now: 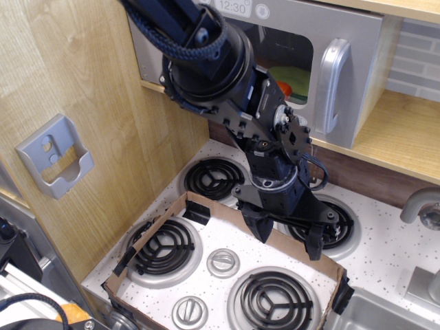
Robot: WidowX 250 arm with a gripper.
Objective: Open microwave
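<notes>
Next, my gripper grabs the microwave's window door [292, 51] by the silver vertical handle [333, 84] to open the microwave.
The grey toy microwave [357, 41] sits on a wooden shelf at the top, its clear window door closed. Its chunky silver vertical handle [333, 84] is on the right side of the door. A clock display [232, 7] reads 12:30 at the top. Coloured toy food shows behind the window. My gripper [285, 232] hangs low over the stove top, well below and left of the handle. Its two black fingers [258, 225] are spread apart and hold nothing.
A white speckled stove top [385, 261] has four black coil burners and round silver knobs [223, 262]. A low cardboard frame [165, 220] borders the burners. A grey wall holder [55, 157] is on the wooden side panel at left. A sink and faucet [426, 206] are at right.
</notes>
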